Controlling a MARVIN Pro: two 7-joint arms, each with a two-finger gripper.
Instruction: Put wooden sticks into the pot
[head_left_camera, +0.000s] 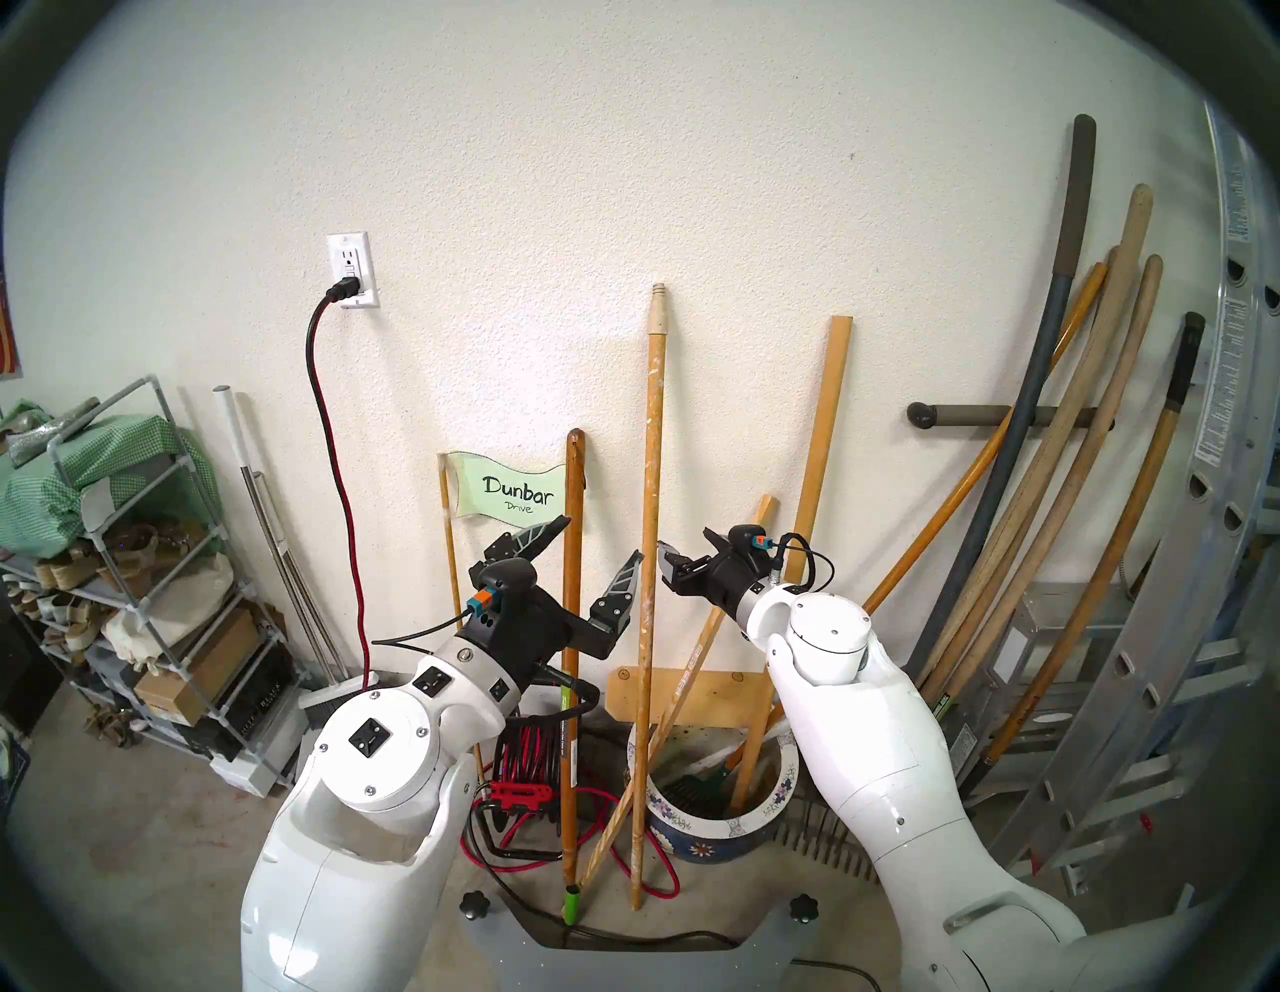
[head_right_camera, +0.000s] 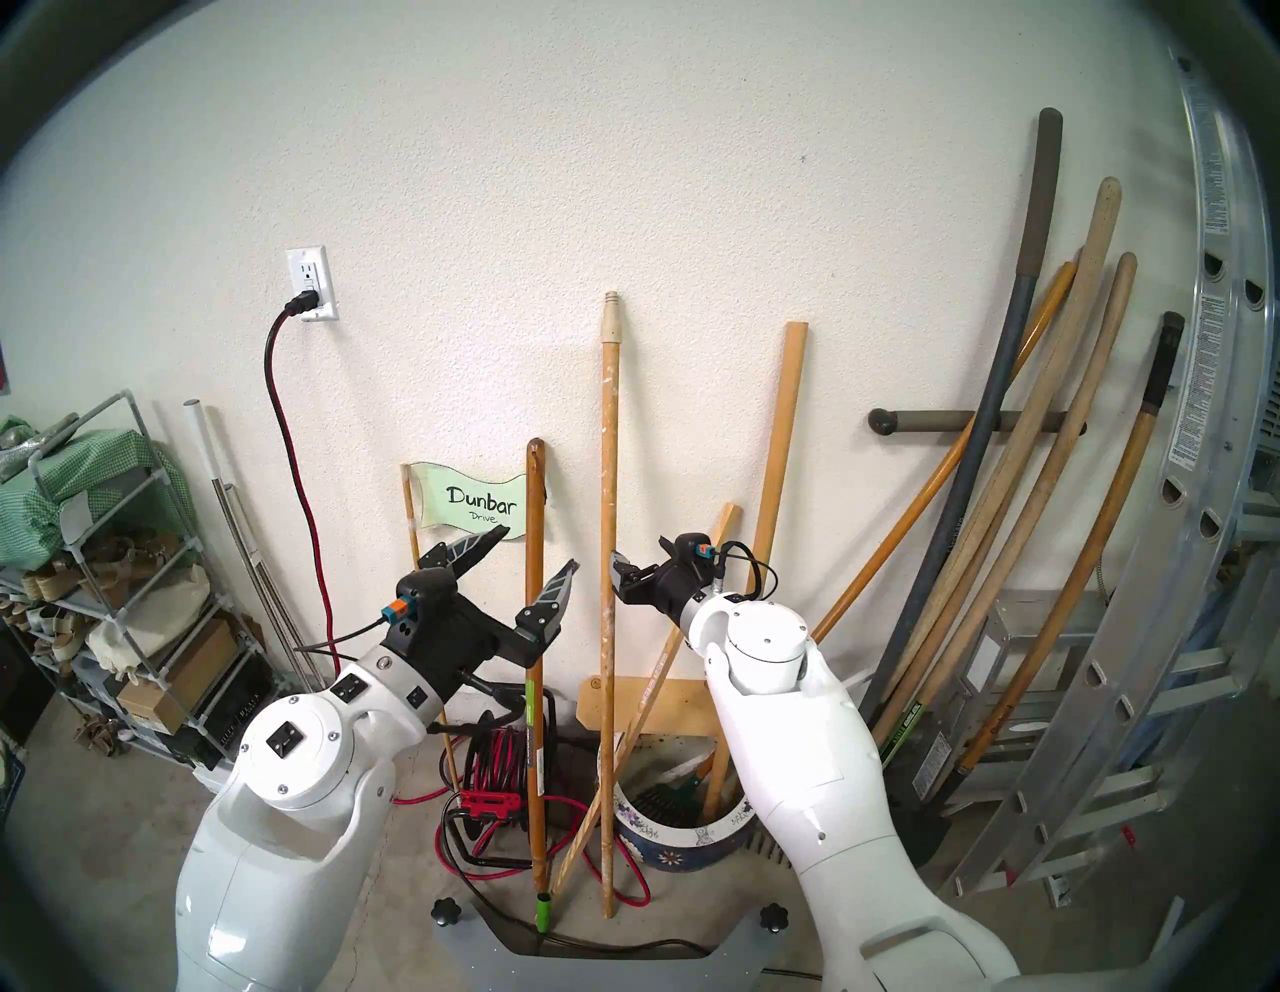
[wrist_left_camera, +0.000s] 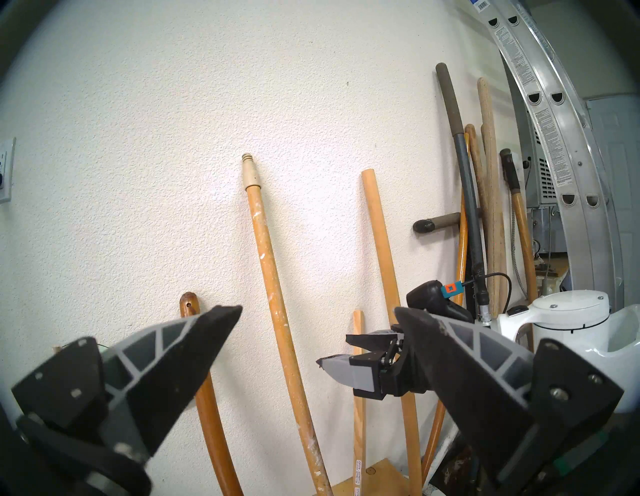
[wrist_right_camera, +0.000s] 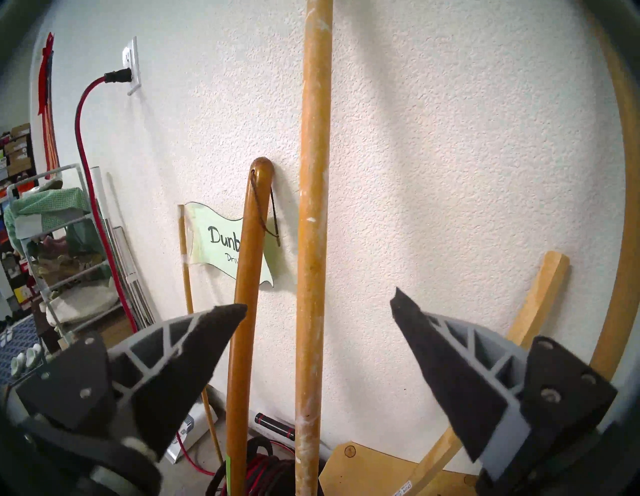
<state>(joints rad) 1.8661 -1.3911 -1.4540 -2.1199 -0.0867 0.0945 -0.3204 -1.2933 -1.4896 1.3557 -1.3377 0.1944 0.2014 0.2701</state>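
Note:
The paint-speckled pole stands long from the floor to its threaded tip (head_left_camera: 658, 309), so my right gripper will next grip it around the middle of its body (head_left_camera: 650, 570).
The paint-speckled pole (head_left_camera: 651, 450) with a cream threaded tip leans on the wall, its foot on the floor left of the blue flowered pot (head_left_camera: 699, 848). The flat slat (head_left_camera: 824, 450) stands with its foot inside the pot. My right gripper (head_left_camera: 668, 561) is open at the pole's right side; in the right wrist view (wrist_right_camera: 319, 300) the pole (wrist_right_camera: 313, 173) runs between the fingers, untouched. My left gripper (head_left_camera: 601, 539) is open and empty just left of the pole. In the left wrist view (wrist_left_camera: 318, 309) the pole (wrist_left_camera: 266, 242) shows beyond the fingers.
A brown stick with a green tip (head_left_camera: 573, 623) and the "Dunbar Drive" flag (head_left_camera: 512, 488) stand by my left gripper. A thin square stick (head_left_camera: 692, 679) leans across the pot. A red cord reel (head_left_camera: 526, 769), shoe rack (head_left_camera: 138, 554), tool handles (head_left_camera: 1080, 450) and ladder (head_left_camera: 1212, 485) crowd the sides.

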